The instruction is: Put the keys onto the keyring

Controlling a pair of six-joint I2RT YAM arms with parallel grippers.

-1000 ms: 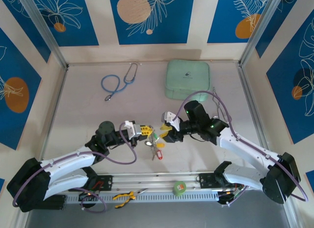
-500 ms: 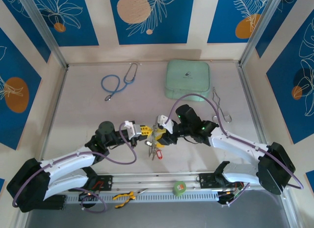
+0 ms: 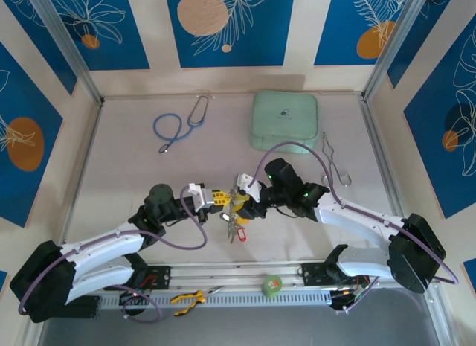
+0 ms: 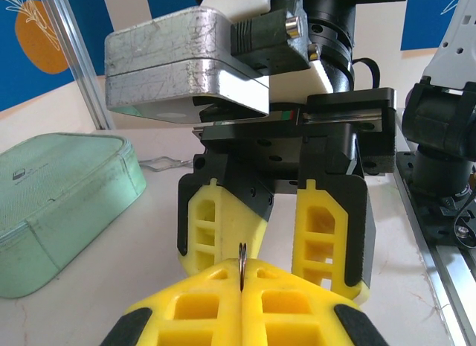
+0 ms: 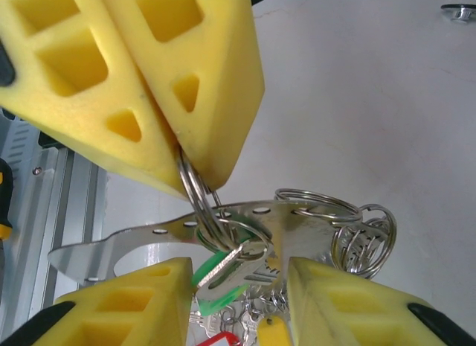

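I need to close my right gripper on the green key (image 5: 222,282) now. The key is between both fingers in the right wrist view.
My left gripper (image 4: 242,275) is shut on a small silver split ring (image 4: 242,258), which stands edge-on between its yellow fingertips. In the right wrist view that split ring (image 5: 195,190) hooks into a bunch of keys (image 5: 230,268) with green, red and yellow tags, hung on a flat holed metal plate (image 5: 297,219). My right gripper (image 5: 242,294) is open, one finger on each side of the bunch, facing the left gripper (image 3: 225,200) at the table's middle. A pair of thin silvery tongs lies on the table to the right, apart from both grippers.
A mint-green zip case (image 3: 284,120) sits at the back centre, and a blue-tubed stethoscope (image 3: 177,126) at the back left. Tape (image 3: 273,285) and pliers (image 3: 187,299) lie on the front rail. A coiled spring runs round the plate's edge.
My right gripper has swung left and closed in on the left gripper and the key bunch. With the arm moved, the pair of tongs at the right now shows. The left arm has held still.
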